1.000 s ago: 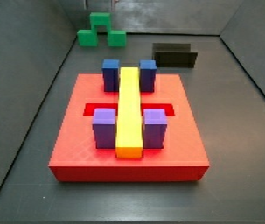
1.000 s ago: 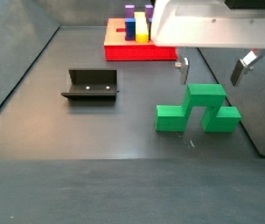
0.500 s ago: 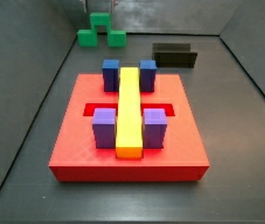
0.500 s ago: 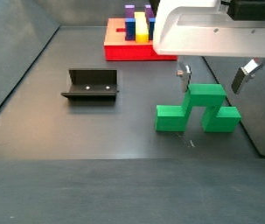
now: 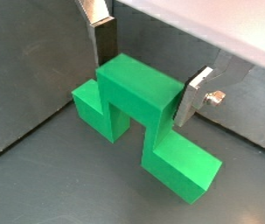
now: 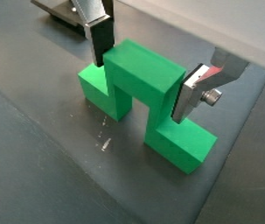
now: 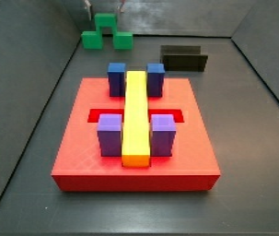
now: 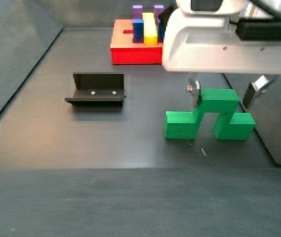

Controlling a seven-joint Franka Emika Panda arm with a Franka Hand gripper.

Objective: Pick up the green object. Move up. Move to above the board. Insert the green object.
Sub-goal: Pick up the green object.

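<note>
The green object needs its two side cubes free to slot into the board (image 7: 80, 157), so the gripper should next grab the object by its raised middle cube (image 7: 105, 20).
The green object (image 8: 210, 117) stands on the dark floor, an arch of two side cubes and a raised middle cube. It shows in both wrist views (image 5: 132, 87) (image 6: 135, 74) and small at the far back of a side view (image 7: 106, 33). My gripper (image 8: 223, 90) is low over it, open. Its fingers straddle the raised middle cube, one silver plate on each side (image 5: 103, 39) (image 6: 188, 90), with small gaps. The gripper's midpoint lies on the cube in both wrist views (image 5: 144, 87) (image 6: 139, 87). The red board (image 7: 80, 157) lies apart, also in a side view (image 8: 143, 54).
The board carries a long yellow bar (image 7: 135, 115), blue blocks (image 7: 117, 76) and purple blocks (image 7: 110, 135). The black fixture (image 7: 185, 58) (image 8: 96, 90) stands on the floor off to one side of the board and green object. Grey walls bound the floor close beside the green object.
My gripper has come down over the green object, so the fingers now flank its raised middle cube. The green object and the board have not moved.
</note>
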